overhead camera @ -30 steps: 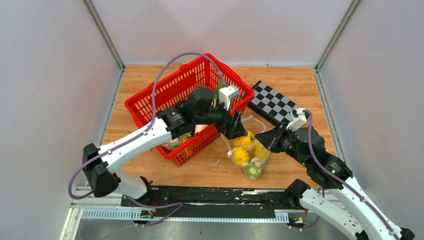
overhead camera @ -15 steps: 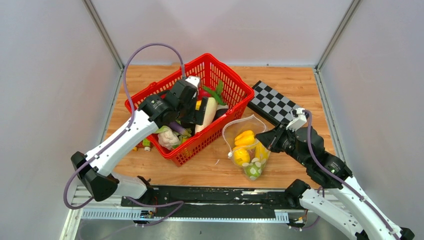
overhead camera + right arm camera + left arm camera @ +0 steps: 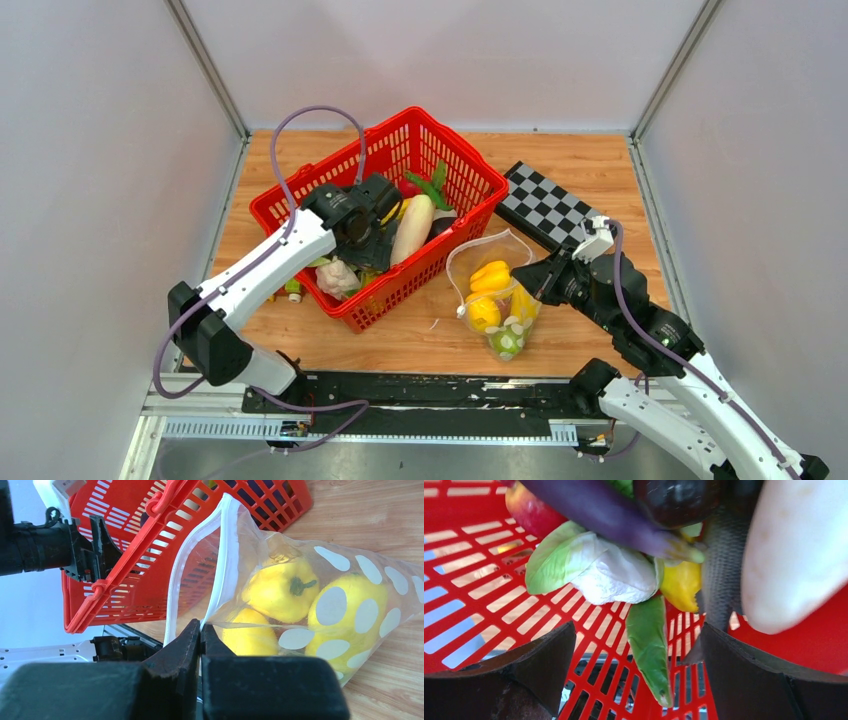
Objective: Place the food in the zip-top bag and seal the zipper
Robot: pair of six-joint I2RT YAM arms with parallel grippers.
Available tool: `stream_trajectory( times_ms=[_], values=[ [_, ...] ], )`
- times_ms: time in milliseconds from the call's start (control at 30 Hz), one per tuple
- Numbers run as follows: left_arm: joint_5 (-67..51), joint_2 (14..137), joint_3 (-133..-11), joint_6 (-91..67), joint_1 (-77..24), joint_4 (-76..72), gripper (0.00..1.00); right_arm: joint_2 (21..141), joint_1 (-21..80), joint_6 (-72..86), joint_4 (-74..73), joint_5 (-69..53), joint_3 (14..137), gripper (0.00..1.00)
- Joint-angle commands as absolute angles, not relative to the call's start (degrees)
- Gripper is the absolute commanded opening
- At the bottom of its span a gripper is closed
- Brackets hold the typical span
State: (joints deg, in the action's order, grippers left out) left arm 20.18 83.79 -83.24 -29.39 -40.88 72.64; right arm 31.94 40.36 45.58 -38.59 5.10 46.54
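The left gripper grabs the watermelon slice (image 3: 649, 655) across its narrow middle next, the slice's ends free, to place it through the zip-top bag's opening.
The zip-top bag (image 3: 497, 300) lies on the table right of the basket, its mouth held open toward the basket. My right gripper (image 3: 201, 627) is shut on the mouth edge at the white zipper (image 3: 223, 555). Inside the bag sit a yellow pepper (image 3: 280, 587), a lemon (image 3: 345, 610) and another yellow piece (image 3: 247, 637). My left gripper (image 3: 636, 635) hangs open inside the basket, just above a watermelon slice (image 3: 649, 655). Around it lie more food: a leafy white-green piece (image 3: 594, 567), a purple eggplant (image 3: 599, 510) and a white radish (image 3: 794, 555).
The red basket (image 3: 300, 190) stands at the centre left of the wooden table with my left arm reaching into it. A black-and-white checkerboard (image 3: 545, 205) lies behind the bag. Small items (image 3: 290, 290) sit on the table by the basket's left side.
My left gripper swung from over the bag's mouth back to the left and went down into the basket, still open. The right gripper and the bag stayed put.
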Motion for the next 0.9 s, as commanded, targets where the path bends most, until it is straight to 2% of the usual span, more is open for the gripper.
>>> stream_trajectory(
  times_ms=[0, 267, 867],
  values=[
    [19.97, 81.3, -79.73, -31.96, -37.78, 72.99, 1.0, 31.47, 40.61, 44.74, -37.68, 5.97, 48.67, 0.03],
    [17.91, 82.71, -76.36, -31.37, -37.35, 73.58, 0.98, 31.43, 40.53, 44.82, -37.47, 5.89, 48.38, 0.03],
    [10.91, 86.32, -72.82, -26.16, -37.35, 74.0, 0.7, 32.45, 40.57, 45.39, -37.36, 5.71, 48.05, 0.03]
  ],
)
